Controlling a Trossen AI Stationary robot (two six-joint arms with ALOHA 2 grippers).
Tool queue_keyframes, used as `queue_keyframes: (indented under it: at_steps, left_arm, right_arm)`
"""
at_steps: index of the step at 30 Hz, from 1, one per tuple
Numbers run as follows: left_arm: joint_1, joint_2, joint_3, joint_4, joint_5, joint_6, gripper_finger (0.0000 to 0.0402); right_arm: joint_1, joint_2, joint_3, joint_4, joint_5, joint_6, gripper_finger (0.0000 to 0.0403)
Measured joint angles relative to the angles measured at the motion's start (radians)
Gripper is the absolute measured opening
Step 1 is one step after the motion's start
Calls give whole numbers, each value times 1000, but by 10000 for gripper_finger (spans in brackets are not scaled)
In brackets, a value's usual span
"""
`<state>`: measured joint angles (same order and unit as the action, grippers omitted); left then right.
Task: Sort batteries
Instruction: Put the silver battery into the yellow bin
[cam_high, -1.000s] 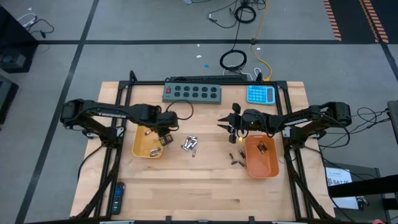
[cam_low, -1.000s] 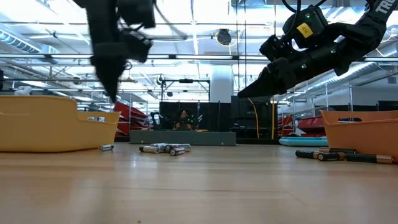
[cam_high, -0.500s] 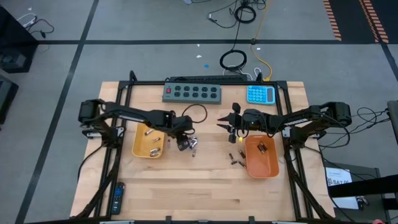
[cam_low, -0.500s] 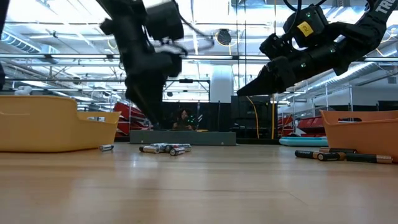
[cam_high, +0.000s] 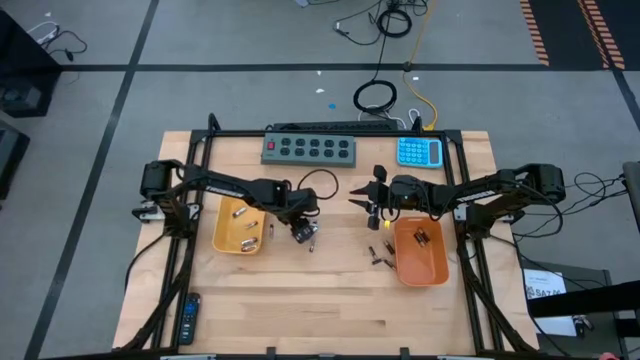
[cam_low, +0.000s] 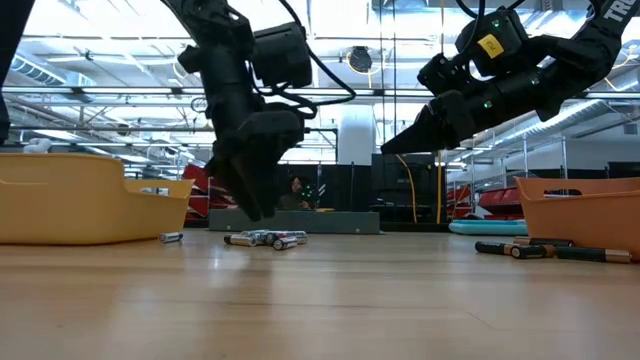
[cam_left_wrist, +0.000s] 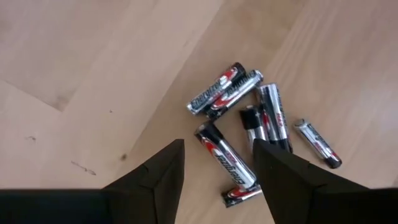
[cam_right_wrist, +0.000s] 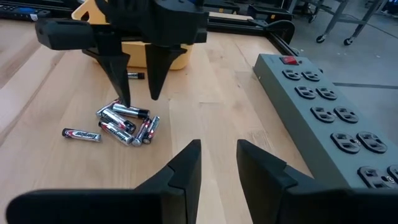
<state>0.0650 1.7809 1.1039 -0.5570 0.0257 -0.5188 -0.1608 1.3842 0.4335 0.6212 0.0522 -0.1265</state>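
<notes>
The left gripper should go lower before it closes on the black-ended battery (cam_left_wrist: 227, 155), because its fingers are above the battery in the left wrist view.
A small pile of silver-grey batteries (cam_high: 309, 235) lies on the wood between the two trays; it also shows in the low view (cam_low: 265, 238) and the right wrist view (cam_right_wrist: 124, 127). My left gripper (cam_high: 300, 229) hangs open just above it, fingers pointing down. In its wrist view (cam_left_wrist: 217, 144) one battery (cam_left_wrist: 225, 163) lies between the fingers, untouched. Dark batteries (cam_high: 378, 252) lie beside the right orange tray (cam_high: 432, 268). The left yellow tray (cam_high: 228, 238) holds a few batteries. My right gripper (cam_high: 358, 197) waits open, raised near the table's middle (cam_low: 392, 150).
A grey power strip (cam_high: 310, 148) and a blue calculator (cam_high: 420, 152) sit along the far edge. A black remote control (cam_high: 190, 318) lies at the near left corner. One stray battery (cam_low: 170, 237) rests by the left tray. Bare wood stretches along the near side.
My left gripper has swung from above the left tray toward the table's right and come down over the silver battery pile, staying open. The batteries have not moved.
</notes>
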Motion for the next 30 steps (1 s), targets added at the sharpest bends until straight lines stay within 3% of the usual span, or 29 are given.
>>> queue_keyframes:
  at_steps: [10,16,20,25,27,30]
  left_arm:
    - [-2,60,1,-8,13,-22,198]
    - [-2,91,7,-38,-10,74,192]
    - [-2,105,8,-72,-50,186,154]
    - [-3,119,7,-89,-80,269,47]
    - [-9,119,7,-90,-94,273,43]
    - [-38,95,8,-124,-192,273,43]
  right_arm:
    - [3,0,0,-1,-1,-2,93]
    - [8,0,0,3,-1,-11,93]
    - [8,0,0,-1,2,-16,93]
    - [14,0,0,-11,3,-5,93]
    - [19,0,0,-15,5,1,93]
    - [26,0,0,-28,8,12,93]
